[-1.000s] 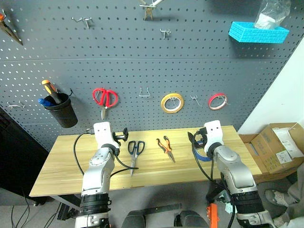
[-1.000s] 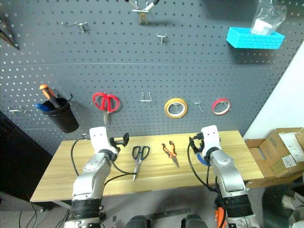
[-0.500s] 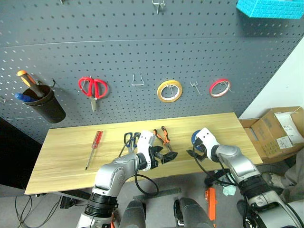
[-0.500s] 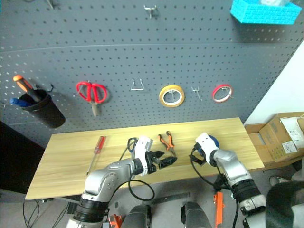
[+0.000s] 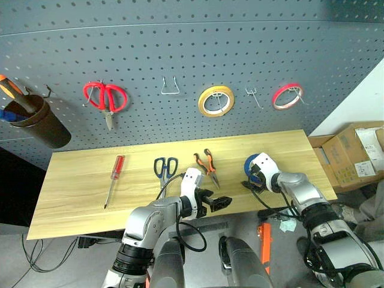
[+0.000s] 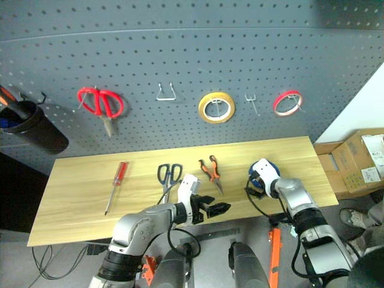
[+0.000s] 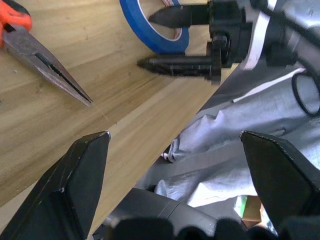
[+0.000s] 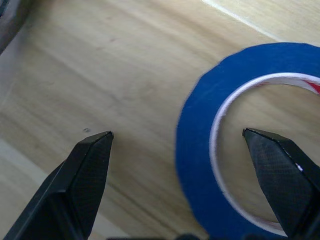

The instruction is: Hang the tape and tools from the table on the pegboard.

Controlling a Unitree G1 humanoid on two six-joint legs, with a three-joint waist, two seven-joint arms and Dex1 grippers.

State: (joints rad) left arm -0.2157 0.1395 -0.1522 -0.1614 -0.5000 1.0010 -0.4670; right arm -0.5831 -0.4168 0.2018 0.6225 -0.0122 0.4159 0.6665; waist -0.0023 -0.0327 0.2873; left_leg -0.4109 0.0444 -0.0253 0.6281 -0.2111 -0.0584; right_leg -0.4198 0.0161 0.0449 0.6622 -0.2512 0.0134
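Observation:
I should close my right gripper on the tape. My fingers are on both sides of the ring of the blue tape [image 5: 248,162], with one inside the ring's hole, so they would hold the tape if I closed now.
On the table [image 5: 72,192] lie a red-handled screwdriver [image 5: 112,180], dark-blue-handled scissors [image 5: 163,167], orange-and-black pliers [image 5: 206,165] and the blue tape [image 5: 248,162], lying flat. My right gripper [image 5: 251,182] is down at the tape, open. In the right wrist view one finger [image 8: 280,175] stands over the ring's hole and the other outside the tape [image 8: 197,150]. My left gripper [image 5: 222,203] hangs open and holding nothing at the table's front edge, just in front of the pliers [image 7: 35,47], pointing toward the tape [image 7: 150,35]. The pegboard [image 5: 180,42] rises behind the table.
On the pegboard hang red-handled scissors [image 5: 105,96], a yellow roll [image 5: 216,101], a red-pink roll [image 5: 287,96] and a black cup [image 5: 35,123] of tools. Bare hooks [image 5: 171,87] sit between them. Cardboard boxes [image 5: 357,157] stand on the floor at the right.
The camera has tipped down. My left gripper swung right from beside the scissors to the table's front edge near the pliers, uncovering the screwdriver. My right gripper sank onto the blue tape.

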